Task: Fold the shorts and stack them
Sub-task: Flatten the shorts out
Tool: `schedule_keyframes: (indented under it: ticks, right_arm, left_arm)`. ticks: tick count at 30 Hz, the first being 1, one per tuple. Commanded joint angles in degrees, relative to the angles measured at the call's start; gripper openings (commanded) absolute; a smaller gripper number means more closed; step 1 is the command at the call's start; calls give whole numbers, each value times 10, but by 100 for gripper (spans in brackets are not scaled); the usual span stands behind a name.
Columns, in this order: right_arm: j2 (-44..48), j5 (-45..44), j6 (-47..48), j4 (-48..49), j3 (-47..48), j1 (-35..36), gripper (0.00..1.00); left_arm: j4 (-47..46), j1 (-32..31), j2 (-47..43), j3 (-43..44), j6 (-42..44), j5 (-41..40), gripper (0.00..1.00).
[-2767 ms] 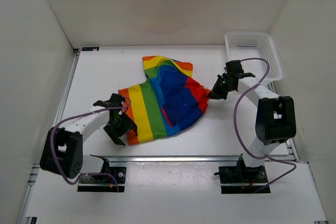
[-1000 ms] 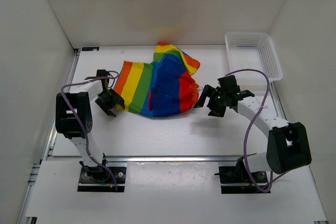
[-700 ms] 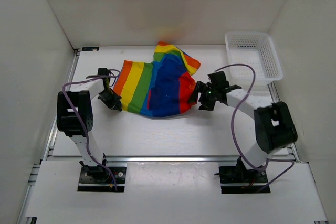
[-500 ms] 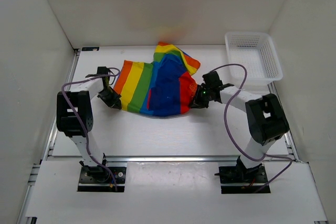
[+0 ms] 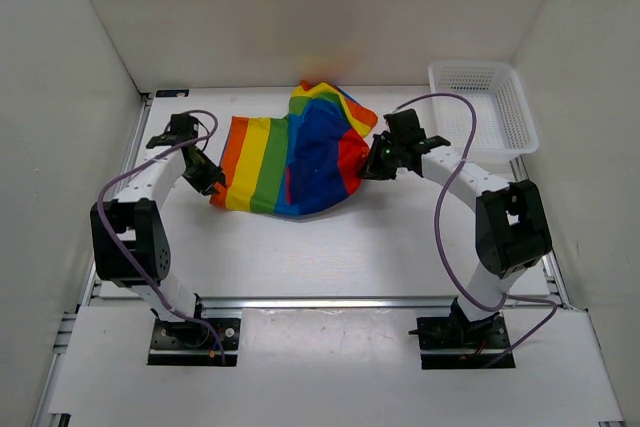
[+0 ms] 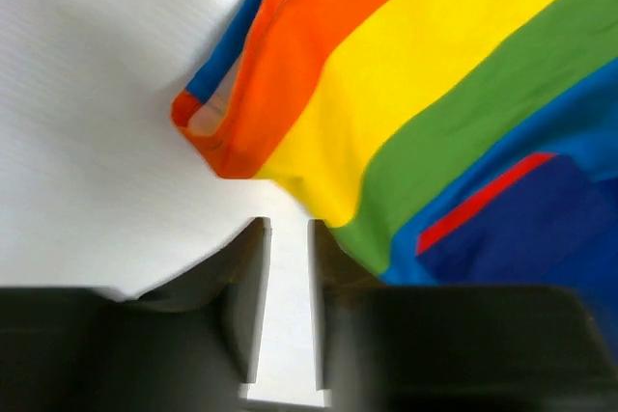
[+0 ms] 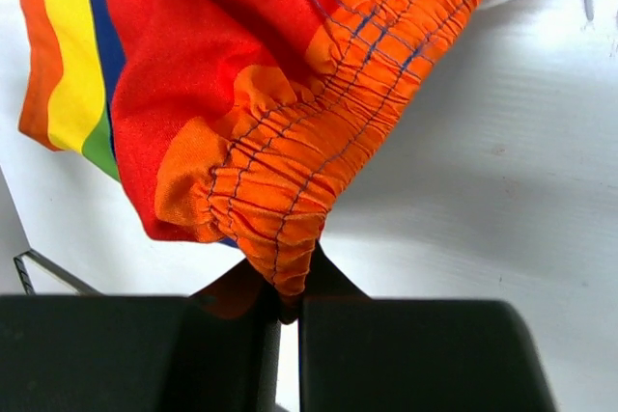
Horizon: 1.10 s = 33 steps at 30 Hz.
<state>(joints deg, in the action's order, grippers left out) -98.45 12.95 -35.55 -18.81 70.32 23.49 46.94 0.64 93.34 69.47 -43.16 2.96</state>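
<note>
My other gripper already has the waistband, so my left gripper should next grab the shorts' orange corner (image 5: pixel 218 198) opposite it, to stretch and spread the shorts (image 5: pixel 290 157) for folding.
The rainbow-striped shorts (image 5: pixel 290 157) lie crumpled at the middle back of the table. My left gripper (image 5: pixel 207 177) is at their left corner. In the left wrist view its fingers (image 6: pixel 253 267) stand a narrow gap apart with bare table between them, and the gripper (image 6: pixel 288 231) holds nothing; the shorts (image 6: pixel 415 74) lie just beyond the tips. My right gripper (image 5: pixel 372 162) is at the shorts' right edge. In the right wrist view it (image 7: pixel 288 288) is shut on the gathered orange waistband (image 7: pixel 290 190).
A white mesh basket (image 5: pixel 482 105) stands at the back right corner, just behind the right arm. White walls close in the table on the left, back and right. A metal rail (image 5: pixel 330 300) runs along the near edge.
My right gripper has moved left to the shorts' right edge and closed on the waistband. My left arm has swung outward, and the shorts' left corner has shifted slightly left.
</note>
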Motion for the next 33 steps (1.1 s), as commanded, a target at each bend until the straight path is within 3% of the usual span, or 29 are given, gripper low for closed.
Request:
schedule_keyframes:
  ticks: [1,2,4,6,11,17,21,22,24,29,33]
  right_arm:
    - [12,1,7,-7,-5,-1,0]
    - [18,1,7,-7,-10,-1,0]
    - [18,1,7,-7,-10,-1,0]
    - [18,1,7,-7,-10,-1,0]
    - [18,1,7,-7,-15,-1,0]
    - [29,1,19,-7,-33,-1,0]
    - [29,-4,19,-7,-38,-1,0]
    - [29,-4,24,-7,-38,-1,0]
    - [29,-4,24,-12,-38,-1,0]
    - [29,-9,36,-18,-43,-6,0]
    - [29,-9,41,-18,-48,-12,0]
  left_arm:
    - [16,-2,-14,-42,-5,-6,43]
    - [16,-2,-8,-50,-5,-14,63]
    - [2,-2,-1,-62,-5,-14,79]
    - [-12,3,29,-56,6,-4,85]
    - [-18,9,97,-8,18,-21,84]
    - [-24,9,150,34,18,-40,70]
    - [-24,9,173,54,12,-45,44]
    - [-24,9,173,59,12,-53,25]
    - [-24,15,179,66,12,-53,11]
    - [-24,20,180,89,12,-64,11]
    - [-19,25,131,89,18,-74,11]
